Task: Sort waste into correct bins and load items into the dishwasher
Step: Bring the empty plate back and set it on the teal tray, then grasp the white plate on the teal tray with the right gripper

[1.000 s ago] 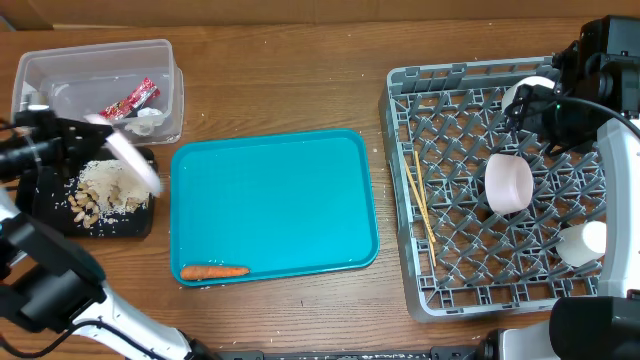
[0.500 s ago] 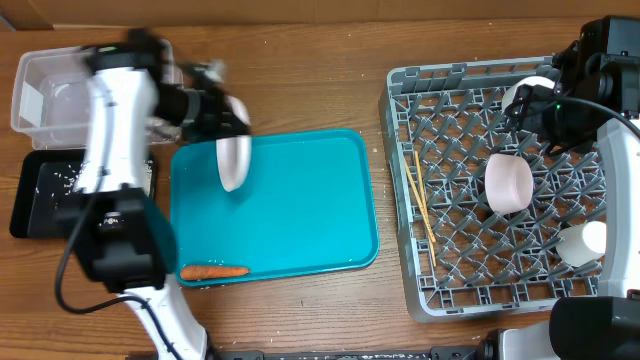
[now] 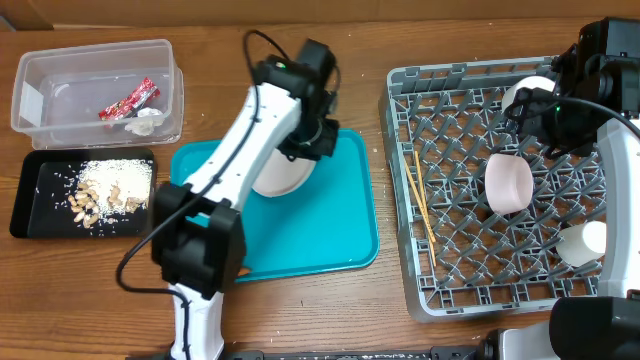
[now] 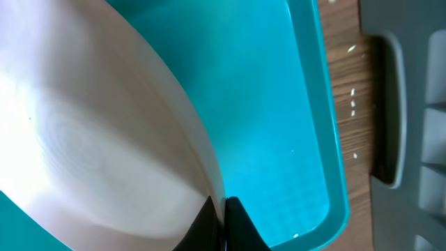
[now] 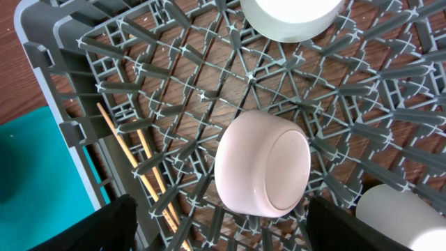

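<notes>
Next, the right gripper grabs the white plate by its rack-facing rim (image 3: 309, 171), which leaves the opposite edge free to load into the dish rack.
My left gripper (image 3: 303, 152) is shut on the rim of a white plate (image 3: 272, 178) and holds it above the right part of the teal tray (image 3: 340, 220). In the left wrist view the closed fingers (image 4: 224, 216) pinch the plate's edge. My right gripper (image 3: 535, 115) hangs open and empty over the grey dish rack (image 3: 470, 290); its fingers (image 5: 240, 230) are spread wide. In the rack lie a pink bowl on its side (image 5: 265, 164), chopsticks (image 5: 139, 174), another bowl (image 3: 525, 95) and a cup (image 3: 585, 240). The carrot is hidden.
The clear tub (image 3: 40, 70) at the back left holds the red wrapper (image 3: 130, 98) and the foil ball (image 3: 146, 122). The black tray (image 3: 30, 205) in front of it holds rice scraps (image 3: 105, 188). The left arm spans the teal tray.
My left arm has swung from the black tray across to the teal tray's right part with the white plate. The rice scraps now lie in the black tray. The right arm has not moved.
</notes>
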You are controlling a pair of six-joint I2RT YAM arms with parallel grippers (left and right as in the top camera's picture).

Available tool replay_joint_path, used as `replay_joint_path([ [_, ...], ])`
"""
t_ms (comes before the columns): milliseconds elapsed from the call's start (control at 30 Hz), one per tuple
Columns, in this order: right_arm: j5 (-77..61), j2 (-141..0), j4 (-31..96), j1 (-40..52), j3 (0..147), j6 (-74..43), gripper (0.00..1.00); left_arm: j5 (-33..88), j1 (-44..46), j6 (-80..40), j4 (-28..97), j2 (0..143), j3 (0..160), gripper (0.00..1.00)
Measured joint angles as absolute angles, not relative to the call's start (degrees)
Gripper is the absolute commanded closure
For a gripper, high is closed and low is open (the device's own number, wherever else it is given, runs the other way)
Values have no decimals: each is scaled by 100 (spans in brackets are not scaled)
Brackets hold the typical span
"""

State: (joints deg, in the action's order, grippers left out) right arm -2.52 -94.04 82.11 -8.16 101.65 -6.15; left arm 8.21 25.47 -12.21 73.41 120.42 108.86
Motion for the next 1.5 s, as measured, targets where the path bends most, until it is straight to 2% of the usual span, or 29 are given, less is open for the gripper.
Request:
replay_joint_path([
  [33, -252, -9404, 8208, -814, 10165, -617, 17, 799, 2593, -1232, 7341, 12097, 10886, 82],
  [67, -255, -9404, 8208, -814, 10165, -615, 14, 770, 2635, -1256, 7343, 12167, 10886, 65],
  [100, -255, -9404, 8204, -816, 10165, -609, 10, 744, 2659, -1264, 7343, 12208, 10886, 57],
  [167, -281, -9404, 8162, -816, 10165, -593, 0, 703, 2668, -1273, 7349, 12269, 10886, 50],
  [300, -454, -9404, 7835, -816, 10162, -598, 1, 650, 2602, -1295, 7588, 12276, 10934, 51],
  [433, -751, -9404, 7336, -816, 10162, -596, 7, 637, 2386, -1302, 7728, 12269, 11074, 51],
  [600, -1627, -9404, 6628, -637, 10215, -740, 7, 637, 1566, -1476, 7747, 11979, 11266, 49],
  [800, -1896, -9467, 6206, 574, 10272, -904, 6, 631, 34, -2029, 7800, 11187, 11384, 40],
  [967, -1656, -9957, 6237, 1822, 10320, -952, 6, 746, -854, -2394, 7979, 10960, 11428, 39],
  [1167, -1503, -11139, 6302, 2598, 10320, -1170, 12, 880, -1186, -2517, 8051, 10962, 11428, 39],
  [1500, -1181, -12429, 6252, 3052, 10320, -1435, 28, 921, -1131, -2536, 8082, 10962, 11428, 39],
])
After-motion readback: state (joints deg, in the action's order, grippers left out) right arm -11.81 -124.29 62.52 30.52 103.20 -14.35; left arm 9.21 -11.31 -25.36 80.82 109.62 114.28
